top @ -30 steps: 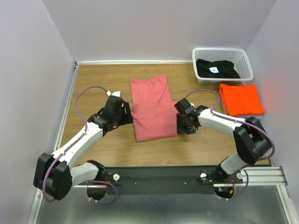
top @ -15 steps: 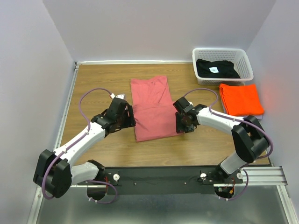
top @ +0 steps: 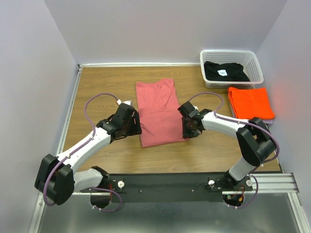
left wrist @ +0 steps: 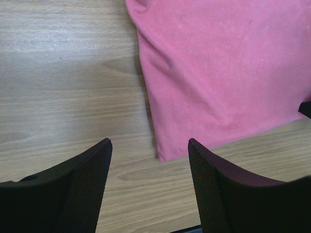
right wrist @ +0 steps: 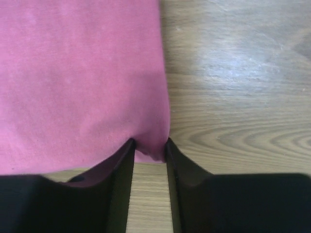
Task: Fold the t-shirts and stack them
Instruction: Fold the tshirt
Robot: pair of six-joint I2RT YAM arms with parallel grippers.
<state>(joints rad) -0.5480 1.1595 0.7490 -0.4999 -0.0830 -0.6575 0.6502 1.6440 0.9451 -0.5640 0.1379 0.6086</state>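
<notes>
The robot's left gripper will next fold the pink-red t-shirt's near edge over evenly, so it needs to grab the t-shirt by its free near corner, opposite the right gripper's corner.
A dusty pink-red t-shirt [top: 158, 114] lies partly folded on the wooden table [top: 102, 87]. My right gripper [top: 187, 133] is at its near right corner. In the right wrist view the gripper [right wrist: 149, 141] has closed on that corner of the pink-red t-shirt [right wrist: 82, 73], and the cloth bunches between both fingers. My left gripper [top: 135, 130] stands open just left of the near left corner. In the left wrist view the gripper [left wrist: 149, 143] holds nothing, and the corner of the pink-red t-shirt [left wrist: 218, 73] lies just ahead of the gap. A folded orange t-shirt [top: 250, 103] rests at the right. A black t-shirt [top: 224, 71] sits in the basket.
The white lattice basket [top: 252, 58] stands at the back right corner, against the walls. The orange t-shirt lies just in front of it near the right wall. A metal rail [top: 194, 183] with the arm bases runs along the near edge.
My right gripper's jaws have narrowed onto the shirt's near right corner. The left gripper has slid right toward the near left corner and stayed open.
</notes>
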